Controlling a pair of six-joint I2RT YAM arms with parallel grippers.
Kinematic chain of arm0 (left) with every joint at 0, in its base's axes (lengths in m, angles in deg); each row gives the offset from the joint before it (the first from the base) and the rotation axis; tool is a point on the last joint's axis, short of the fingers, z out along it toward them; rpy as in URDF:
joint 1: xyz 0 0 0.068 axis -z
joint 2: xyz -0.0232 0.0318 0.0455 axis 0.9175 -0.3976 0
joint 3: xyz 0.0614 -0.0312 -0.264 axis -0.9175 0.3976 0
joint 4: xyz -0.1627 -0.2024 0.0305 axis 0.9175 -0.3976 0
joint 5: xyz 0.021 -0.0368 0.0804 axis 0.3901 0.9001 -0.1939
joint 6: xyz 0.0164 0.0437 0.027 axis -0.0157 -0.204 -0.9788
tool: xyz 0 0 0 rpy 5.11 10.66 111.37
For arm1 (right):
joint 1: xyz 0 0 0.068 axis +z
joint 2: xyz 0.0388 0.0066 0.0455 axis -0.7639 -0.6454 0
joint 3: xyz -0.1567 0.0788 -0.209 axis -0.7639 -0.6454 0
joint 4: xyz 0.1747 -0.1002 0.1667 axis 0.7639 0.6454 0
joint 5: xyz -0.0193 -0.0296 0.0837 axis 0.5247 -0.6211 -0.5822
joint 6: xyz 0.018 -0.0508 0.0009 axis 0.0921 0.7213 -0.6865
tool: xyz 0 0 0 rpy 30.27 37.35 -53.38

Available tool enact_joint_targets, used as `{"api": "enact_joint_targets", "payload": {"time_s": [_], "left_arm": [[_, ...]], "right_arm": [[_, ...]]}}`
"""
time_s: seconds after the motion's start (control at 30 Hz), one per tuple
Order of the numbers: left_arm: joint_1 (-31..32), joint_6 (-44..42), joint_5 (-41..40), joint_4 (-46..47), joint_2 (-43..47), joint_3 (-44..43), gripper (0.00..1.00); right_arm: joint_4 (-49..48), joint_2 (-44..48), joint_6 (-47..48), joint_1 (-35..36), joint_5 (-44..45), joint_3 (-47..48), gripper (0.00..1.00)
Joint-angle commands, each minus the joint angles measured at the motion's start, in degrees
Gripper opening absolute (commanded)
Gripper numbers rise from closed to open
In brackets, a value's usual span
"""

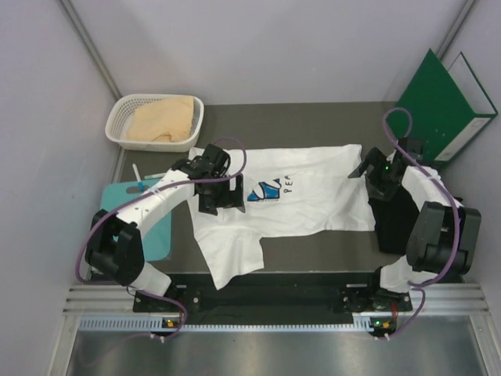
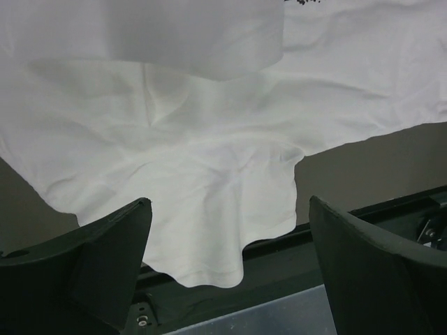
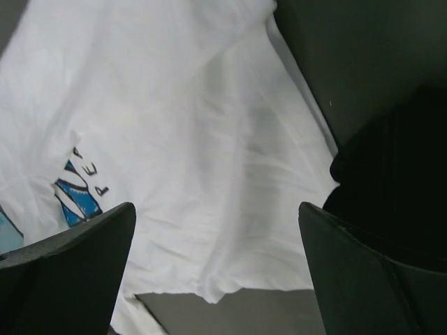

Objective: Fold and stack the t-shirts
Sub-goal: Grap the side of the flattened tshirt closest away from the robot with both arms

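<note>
The white t-shirt [image 1: 305, 196] needs its near side folded over, so my right gripper should next grab it by its near corner beside the black t-shirt.
The white t-shirt [image 1: 305, 196] lies spread on the table, blue print [image 1: 264, 190] and lettering facing up, with one sleeve [image 1: 235, 262] hanging over the near edge. My left gripper [image 1: 221, 200] hovers open over its left part. In the left wrist view [image 2: 230, 230] the jaws stand wide apart above the white cloth [image 2: 209, 153], holding nothing. My right gripper [image 1: 374, 174] hovers open over the shirt's right edge and is empty in its wrist view [image 3: 216, 237], above the white cloth [image 3: 181, 139]. The black t-shirt [image 1: 395, 215] lies under the right arm and also shows in the right wrist view [image 3: 398, 188]. The tan-peach t-shirt [image 1: 160, 119] lies in a basket.
A white basket [image 1: 117, 129] stands at the back left. A teal board [image 1: 149, 223] lies at the left, partly under the left arm. A green binder [image 1: 446, 106] leans at the back right. The dark rail [image 2: 363, 209] runs along the table's near edge.
</note>
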Motion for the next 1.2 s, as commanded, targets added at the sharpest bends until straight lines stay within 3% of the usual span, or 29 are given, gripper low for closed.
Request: {"api": "enact_joint_targets", "payload": {"time_s": [0.0,0.1,0.23,0.33,0.47,0.6,0.73,0.83,1.0,1.17], "left_arm": [[-0.9,5.4,0.2,-3.4,5.4,1.0,0.99],[-3.7,5.4,0.3,-6.9,5.0,1.6,0.99],[-13.8,4.4,11.2,-9.3,3.8,4.0,0.99],[-18.4,3.8,13.6,-10.2,4.7,7.0,0.99],[-19.4,7.4,18.9,-7.4,8.4,15.1,0.99],[-19.4,10.5,19.1,-5.1,16.1,25.1,0.99],[-19.4,10.9,17.4,-8.1,20.9,26.9,0.99],[-19.4,13.1,17.3,-7.8,24.1,27.9,0.99],[-19.3,14.1,16.8,-7.2,24.2,28.1,0.99],[-18.9,12.7,15.6,-7.5,22.6,25.7,0.99]], "right_arm": [[-1.1,6.0,-4.5,-0.2,-2.7,-7.0,1.00],[-1.7,10.3,-7.8,-0.2,-2.6,-11.5,1.00],[-0.9,17.1,-12.8,-0.1,-2.1,-16.6,1.00],[0.7,23.2,-15.9,0.5,0.1,-18.2,1.00],[6.8,32.8,-18.7,0.6,5.1,-20.3,1.00],[10.9,41.9,-21.6,0.6,11.0,-23.4,0.95],[14.4,47.8,-26.3,0.6,10.0,-29.0,0.77],[13.2,52.1,-30.2,0.6,8.0,-34.4,0.75],[9.4,52.7,-35.5,0.6,6.3,-41.8,0.57],[3.2,49.1,-36.9,0.5,7.1,-44.3,0.57]]}}
